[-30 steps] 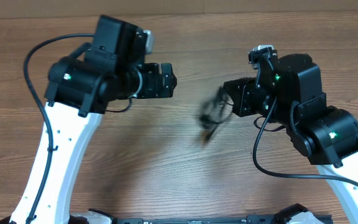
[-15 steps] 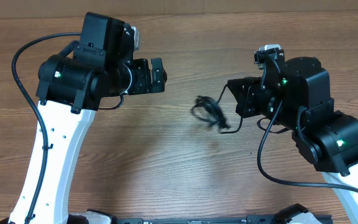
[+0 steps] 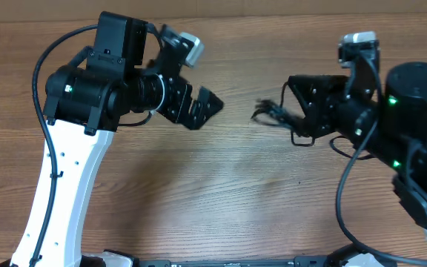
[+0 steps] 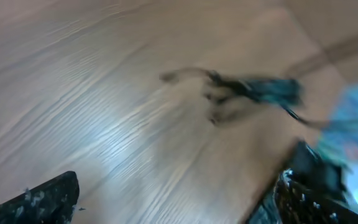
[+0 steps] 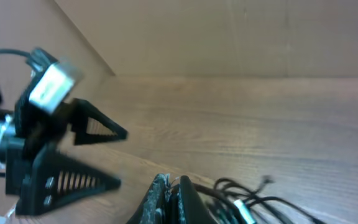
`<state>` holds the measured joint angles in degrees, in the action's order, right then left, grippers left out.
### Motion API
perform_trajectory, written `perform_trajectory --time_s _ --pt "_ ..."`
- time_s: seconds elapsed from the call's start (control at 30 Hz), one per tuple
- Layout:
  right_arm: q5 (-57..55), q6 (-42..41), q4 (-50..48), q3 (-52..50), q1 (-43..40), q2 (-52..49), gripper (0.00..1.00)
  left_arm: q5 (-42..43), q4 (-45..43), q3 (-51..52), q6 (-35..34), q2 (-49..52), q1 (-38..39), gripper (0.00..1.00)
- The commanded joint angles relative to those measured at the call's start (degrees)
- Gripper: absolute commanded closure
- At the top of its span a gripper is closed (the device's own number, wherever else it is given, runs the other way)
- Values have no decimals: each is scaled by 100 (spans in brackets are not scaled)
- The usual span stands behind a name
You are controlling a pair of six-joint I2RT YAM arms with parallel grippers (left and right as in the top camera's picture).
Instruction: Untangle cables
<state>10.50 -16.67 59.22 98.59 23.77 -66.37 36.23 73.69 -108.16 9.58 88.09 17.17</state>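
I will grab the cable bundle across its gathered cords next with my left gripper, so that my right gripper can let go of the cable and then take a new hold on its loops.
The cables (image 3: 267, 112) are a small bundle of thin black cords hanging above the wooden table, centre right. My right gripper (image 3: 288, 120) is shut on the bundle; in the right wrist view its fingers (image 5: 173, 190) are pressed together with the cords (image 5: 260, 196) trailing to the right. My left gripper (image 3: 200, 106) is open and empty, a short way left of the bundle and pointing at it. In the left wrist view the cables (image 4: 247, 89) show blurred ahead of the wide-open fingers (image 4: 173, 208).
The wooden table (image 3: 199, 185) fills the overhead view. The left arm's thick black cable (image 3: 47, 133) loops at the far left. The right arm's body (image 3: 406, 111) sits at the right edge. The left gripper (image 5: 67, 152) shows in the right wrist view.
My right gripper has lifted the cable bundle off the table and carried it up and to the right. My left gripper has turned and swung right toward the bundle.
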Motion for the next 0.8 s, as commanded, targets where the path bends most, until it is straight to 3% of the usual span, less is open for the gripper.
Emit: perform_trajectory --time_s 0.0,0.13,0.23,0.37,0.6,0.77 --pt "-61 -7 -37 341 26 101 96 1679 -2 -74 1397 -2 28 0" --pt "-63 -7 -55 509 26 101 96 2715 2 -24 1947 0 63 0" --pt "-66 -4 -57 682 26 101 96 2944 50 35 2369 0 177 0" --pt "-63 -4 -52 868 26 101 96 2771 208 44 2927 55 367 0" --pt "-61 22 74 922 26 101 96 1443 337 44 3178 328 575 0" --pt "-59 17 85 922 26 101 96 1464 474 44 3331 656 619 0"
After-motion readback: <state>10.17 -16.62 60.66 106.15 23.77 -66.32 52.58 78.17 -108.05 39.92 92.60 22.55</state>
